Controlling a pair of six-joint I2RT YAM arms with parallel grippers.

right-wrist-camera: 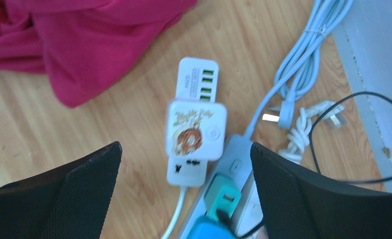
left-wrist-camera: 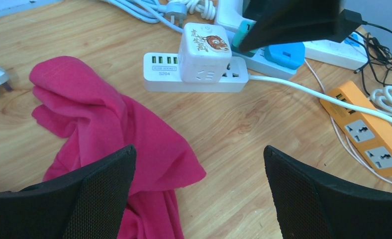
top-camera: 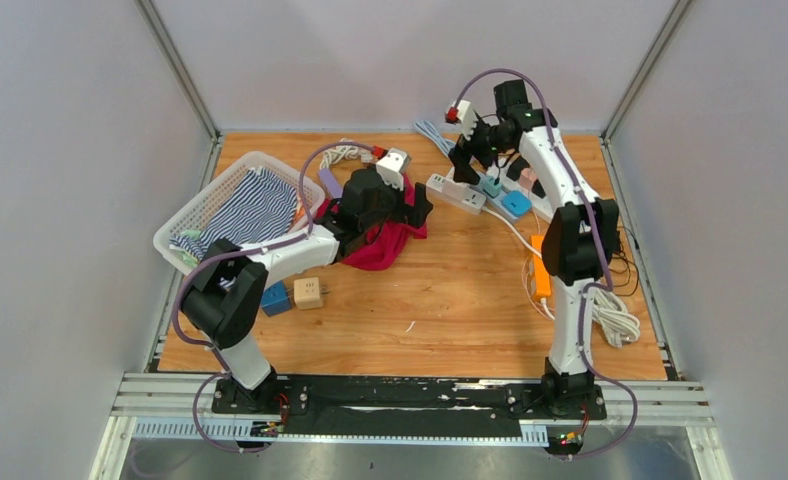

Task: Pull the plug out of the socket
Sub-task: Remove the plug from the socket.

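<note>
The robot's right hand should grab the white cube plug (top-camera: 456, 188) (right-wrist-camera: 196, 130) by its sides, across the socket strip. That leaves the plug's USB-facing side free, so the hand can pull the plug off and hand it over.
A white cube plug (left-wrist-camera: 204, 47) with a tiger picture sits plugged into a white socket strip (left-wrist-camera: 159, 74) with green USB ports. It also shows in the right wrist view (right-wrist-camera: 196, 130), on the same strip (right-wrist-camera: 198, 74). My right gripper (right-wrist-camera: 185, 145) is open and hovers above the cube, touching nothing. In the top view the right gripper (top-camera: 467, 160) is over the strip (top-camera: 457, 193). My left gripper (left-wrist-camera: 199, 149) is open and empty, short of the strip, by the red cloth (left-wrist-camera: 99, 129). In the top view the left gripper (top-camera: 417, 205) is left of the strip.
A second white strip (right-wrist-camera: 236, 159) holds a teal plug (right-wrist-camera: 223, 196) and a blue plug (right-wrist-camera: 206, 231). An orange strip (top-camera: 540, 265) and coiled cables (top-camera: 615, 320) lie right. A white basket (top-camera: 210, 200) with striped cloth stands left, two small cubes (top-camera: 309, 292) in front.
</note>
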